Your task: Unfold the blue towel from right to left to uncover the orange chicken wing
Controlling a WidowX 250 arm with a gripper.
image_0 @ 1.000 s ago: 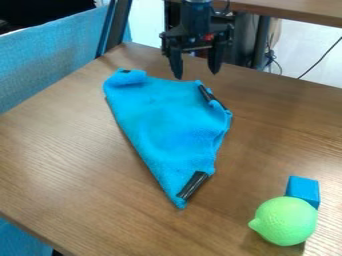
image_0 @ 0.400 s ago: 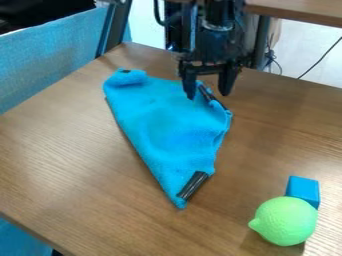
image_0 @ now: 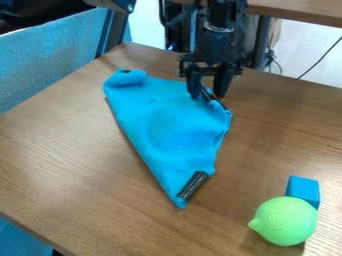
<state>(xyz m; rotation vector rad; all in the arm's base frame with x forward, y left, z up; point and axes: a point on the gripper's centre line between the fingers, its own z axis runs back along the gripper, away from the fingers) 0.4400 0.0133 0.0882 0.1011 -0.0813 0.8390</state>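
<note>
The folded cloth should be opened out, so my gripper should next grab the blue cloth by the loose corner of its upper layer.
The gripper point(image_0: 208, 96) hangs at the upper right corner of a blue cloth point(image_0: 163, 125), its two fingers apart around the black strip on that corner. Whether the fingertips touch the cloth, I cannot tell. The cloth lies on the brown wooden table, narrowing to a point toward the front, with another black strip point(image_0: 193, 185) near that front tip. Its upper left corner is folded over in a small roll.
A light green toy lemon point(image_0: 285, 221) sits at the front right of the table point(image_0: 80, 165), with a blue block point(image_0: 303, 190) right behind it. A blue fabric panel point(image_0: 50, 62) stands along the left side.
The gripper has come forward, slightly right and down from behind the cloth to its upper right corner. Its fingers stand closer together than before. The cloth has not visibly shifted.
</note>
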